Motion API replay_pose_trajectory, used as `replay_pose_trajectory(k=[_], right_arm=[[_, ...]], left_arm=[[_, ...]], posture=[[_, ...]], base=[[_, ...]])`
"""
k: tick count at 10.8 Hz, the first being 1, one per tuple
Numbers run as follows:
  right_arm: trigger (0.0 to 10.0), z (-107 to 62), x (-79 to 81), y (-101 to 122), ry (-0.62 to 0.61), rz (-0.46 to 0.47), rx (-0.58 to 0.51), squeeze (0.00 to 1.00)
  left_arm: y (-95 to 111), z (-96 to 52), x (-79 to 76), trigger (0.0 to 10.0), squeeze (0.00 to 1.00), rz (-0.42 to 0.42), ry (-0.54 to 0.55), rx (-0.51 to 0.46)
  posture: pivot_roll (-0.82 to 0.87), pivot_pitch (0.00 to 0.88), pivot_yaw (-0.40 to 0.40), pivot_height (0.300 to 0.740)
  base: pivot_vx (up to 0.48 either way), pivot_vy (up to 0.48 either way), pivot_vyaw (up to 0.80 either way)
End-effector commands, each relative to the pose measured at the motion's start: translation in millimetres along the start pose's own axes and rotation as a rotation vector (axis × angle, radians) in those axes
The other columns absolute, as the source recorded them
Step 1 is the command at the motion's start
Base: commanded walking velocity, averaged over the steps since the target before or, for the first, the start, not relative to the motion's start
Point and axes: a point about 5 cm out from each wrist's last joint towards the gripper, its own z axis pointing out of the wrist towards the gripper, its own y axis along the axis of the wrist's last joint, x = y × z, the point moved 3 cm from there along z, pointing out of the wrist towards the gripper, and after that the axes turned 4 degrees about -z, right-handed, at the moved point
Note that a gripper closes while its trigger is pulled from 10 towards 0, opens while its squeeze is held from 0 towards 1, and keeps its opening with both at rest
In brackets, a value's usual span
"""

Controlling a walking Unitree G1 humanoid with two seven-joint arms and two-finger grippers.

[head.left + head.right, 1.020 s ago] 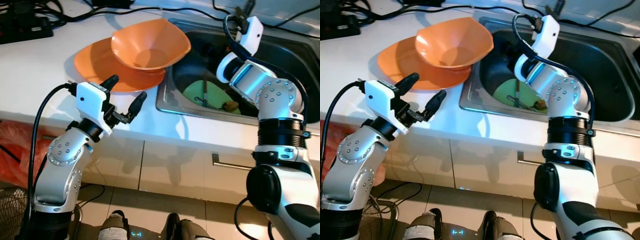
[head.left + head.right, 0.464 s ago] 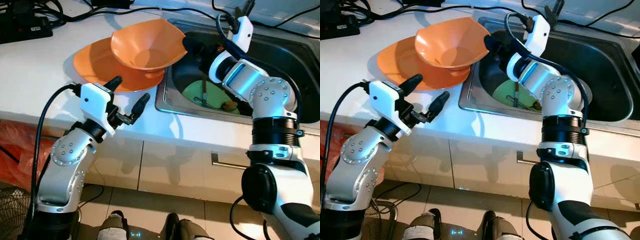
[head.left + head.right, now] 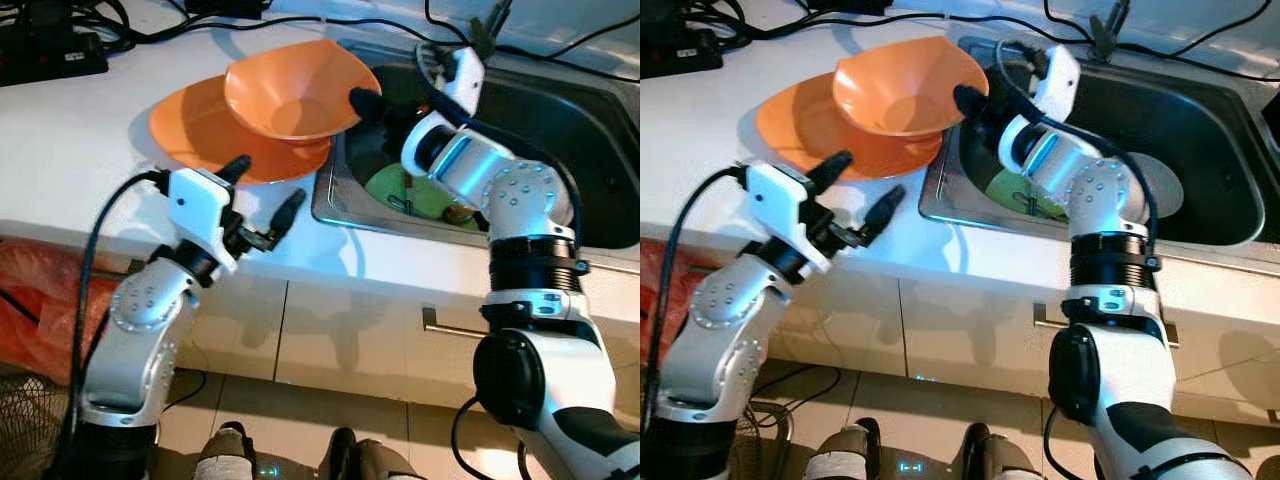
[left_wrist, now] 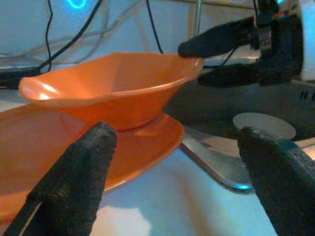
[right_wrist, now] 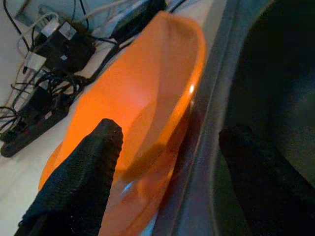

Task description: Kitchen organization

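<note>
The right gripper will next pick up the bowl by its thin rim overhanging the sink's edge (image 3: 374, 82), because the bowl's wide body (image 3: 295, 100) is far wider than the opening between the robot's fingertips.
An orange bowl (image 3: 290, 85) rests on an orange plate (image 3: 190, 130) on the white counter, its right rim hanging over the sink's edge. My right gripper (image 3: 368, 108) is open at that rim. In the right wrist view one of its fingers (image 5: 78, 182) lies over the bowl's (image 5: 147, 98) inside and the other is on the sink side. My left gripper (image 3: 266, 182) is open above the counter's front edge, just short of the plate, pointing at the bowl (image 4: 113, 88). A green plate (image 3: 425, 195) with a utensil lies in the sink (image 3: 400, 235).
Black cables and a power strip (image 3: 50, 45) run along the back of the counter. A small brown item (image 3: 462, 212) sits beside the green plate. A red bag (image 3: 30, 300) lies below the counter on the left, and a cabinet handle (image 3: 455, 325) shows below the sink.
My right gripper has swung left from over the sink to the bowl's right rim. The left arm has shifted slightly right, still open.
</note>
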Motion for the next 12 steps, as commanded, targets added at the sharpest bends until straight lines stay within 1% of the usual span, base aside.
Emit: replay_pose_trajectory(k=[1, 5, 6, 12], right_arm=[[10.0, 1.2, 1.4, 4, -0.002, -0.004, -0.007, 0.0], [10.0, 6.5, 0.6, -4, -0.005, 0.016, 0.014, 0.0], [0.0, 6.8, -1.2, -5, -0.014, 0.02, 0.013, 0.0], [0.0, 7.3, -6.5, -7, -0.029, 0.045, 0.011, 0.0]], left_arm=[[-1, -0.9, -5.4, 10.0, 0.0, 0.003, -0.009, 0.011], [-1, 1.1, -9.4, 10.0, 0.0, -0.005, -0.012, 0.011], [-1, 0.6, -9.5, 10.0, 0.0, -0.006, -0.01, 0.014], [-4, 0.4, -7.5, 10.0, 0.0, -0.01, 0.003, 0.026]], posture=[[0.24, 0.185, -0.159, 0.74], [0.25, 0.193, -0.16, 0.74], [0.25, 0.197, -0.159, 0.74], [0.25, 0.201, -0.159, 0.74]], base=[[0.0, 0.0, 0.0], [0.0, 0.0, 0.0], [0.0, 0.0, 0.0], [0.0, 0.0, 0.0]])
